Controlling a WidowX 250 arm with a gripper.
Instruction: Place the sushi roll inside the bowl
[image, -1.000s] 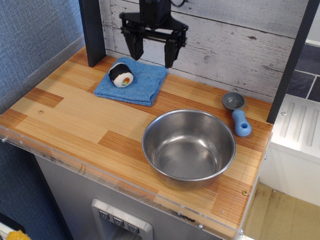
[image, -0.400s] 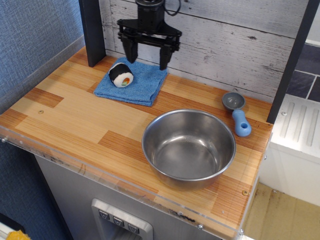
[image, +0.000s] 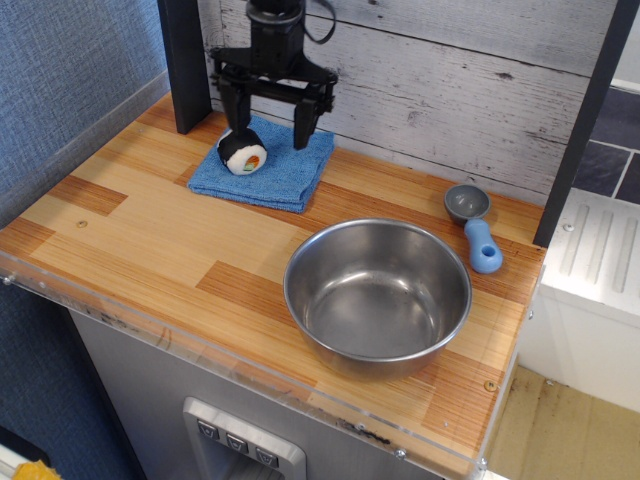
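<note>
The gripper grabs the roll's black wrapped sides next, to place the sushi roll inside the steel bowl (image: 377, 295).
The sushi roll (image: 243, 151) lies on a blue cloth (image: 264, 166) at the back left of the wooden counter, its orange and green end facing front. The black gripper (image: 267, 128) hangs just above and behind it, jaws wide open, its left finger right over the roll's back edge and its right finger over the cloth. The steel bowl (image: 377, 295) stands empty at the front right, well apart from both.
A small grey scoop with a blue handle (image: 475, 224) lies at the back right. A dark post (image: 186, 62) stands just left of the gripper, and a plank wall (image: 450, 80) rises behind. The counter's front edge has a clear plastic strip.
The open gripper has moved left and lower, from above the cloth's right side to just over the sushi roll. Nothing else has moved.
</note>
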